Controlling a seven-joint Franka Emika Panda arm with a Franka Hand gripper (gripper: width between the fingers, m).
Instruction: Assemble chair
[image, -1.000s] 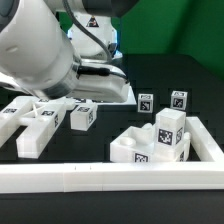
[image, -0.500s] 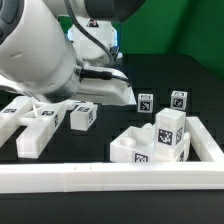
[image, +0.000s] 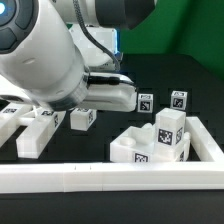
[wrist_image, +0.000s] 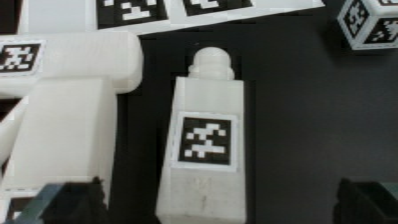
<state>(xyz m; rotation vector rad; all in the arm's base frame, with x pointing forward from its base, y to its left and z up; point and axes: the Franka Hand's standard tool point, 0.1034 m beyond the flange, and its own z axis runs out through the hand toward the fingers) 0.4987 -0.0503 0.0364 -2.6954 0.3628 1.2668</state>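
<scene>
The robot's open fingers would miss the white bar if they closed now, as it lies small below them. The gripper needs to go down to the bar first, then close on it.
In the wrist view a white chair bar (wrist_image: 205, 140) with a rounded peg at one end and a square tag on its face lies flat on the black table. My gripper (wrist_image: 217, 205) is open above it, with one dark fingertip (wrist_image: 68, 203) on each side of the bar and neither touching it. A larger white chair piece (wrist_image: 63, 95) lies right beside the bar. In the exterior view the arm (image: 50, 60) hides the fingers. The tray-like seat (image: 128, 146) with tagged blocks sits at that view's right.
The marker board (wrist_image: 178, 10) lies just past the bar's peg end. A small tagged block (wrist_image: 370, 25) sits near it. Two tagged blocks (image: 145, 101) (image: 178, 99) stand further back. The long white L-shaped rail (image: 100, 177) borders the front and right.
The arm has shifted a little toward the exterior view's right and fills more of the picture. The parts on the table have not moved.
</scene>
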